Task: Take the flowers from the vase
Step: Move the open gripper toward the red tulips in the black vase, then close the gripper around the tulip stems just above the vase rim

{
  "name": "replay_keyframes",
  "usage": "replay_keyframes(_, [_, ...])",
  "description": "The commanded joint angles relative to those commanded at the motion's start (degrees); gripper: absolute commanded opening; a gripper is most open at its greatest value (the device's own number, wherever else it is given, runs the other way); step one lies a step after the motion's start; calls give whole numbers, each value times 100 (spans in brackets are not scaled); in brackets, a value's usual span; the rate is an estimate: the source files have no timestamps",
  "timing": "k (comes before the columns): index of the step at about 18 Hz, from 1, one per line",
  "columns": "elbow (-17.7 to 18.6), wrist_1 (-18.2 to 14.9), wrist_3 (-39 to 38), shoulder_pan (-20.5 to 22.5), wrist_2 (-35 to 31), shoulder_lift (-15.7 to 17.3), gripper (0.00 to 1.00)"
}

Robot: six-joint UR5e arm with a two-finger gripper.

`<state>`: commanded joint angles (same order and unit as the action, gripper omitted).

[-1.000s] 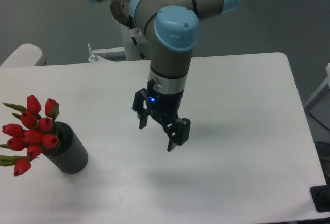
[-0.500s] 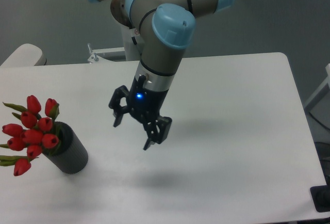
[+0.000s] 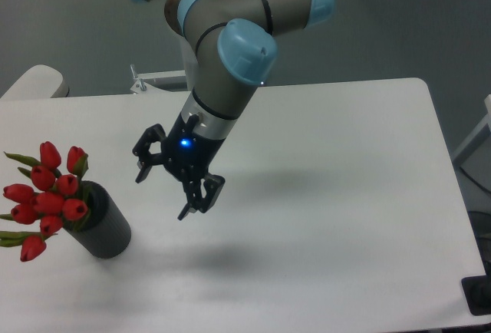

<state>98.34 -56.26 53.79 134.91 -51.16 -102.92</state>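
I should lift the flowers (image 3: 47, 199) from the vase (image 3: 103, 225), so I need to grab them by their green stems with my gripper.
The flowers (image 3: 47, 199), a bunch of red tulip buds with green stems and leaves, stick out of the vase (image 3: 103, 225), a dark ribbed cylinder leaning at the table's front left. My gripper (image 3: 162, 187) hangs above the table to the right of the flowers, tilted toward them. Its two black fingers are spread wide apart with nothing between them. A blue light glows on the gripper body.
The white table (image 3: 345, 195) runs to a rounded edge at the right and front. A pale rounded object (image 3: 34, 84) sits beyond the table's far left corner. The arm's base mount (image 3: 157, 80) is at the back edge.
The gripper has swung left toward the flowers and tilted further over the last second. It has stayed open. The flowers and vase have not moved.
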Motion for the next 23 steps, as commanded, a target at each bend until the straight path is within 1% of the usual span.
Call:
replay_keyframes(3, [361, 457, 35, -9, 343, 53, 100])
replay_keyframes(4, [431, 571, 26, -9, 457, 79, 100])
replay_keyframes(6, [589, 642, 87, -70, 598, 150, 100])
replay_keyframes(10, [661, 678, 185, -403, 625, 141, 100])
replay_keyframes(12, [634, 1080, 176, -579, 643, 62, 100])
replay_keyframes(13, [625, 1221, 176, -641, 643, 10, 100])
replay_keyframes(15, [617, 1380, 185, -764, 643, -131, 100])
replay_keyframes(18, [590, 1434, 193, -791, 660, -202, 100])
replay_keyframes(23, [590, 1434, 193, -800, 660, -254, 100])
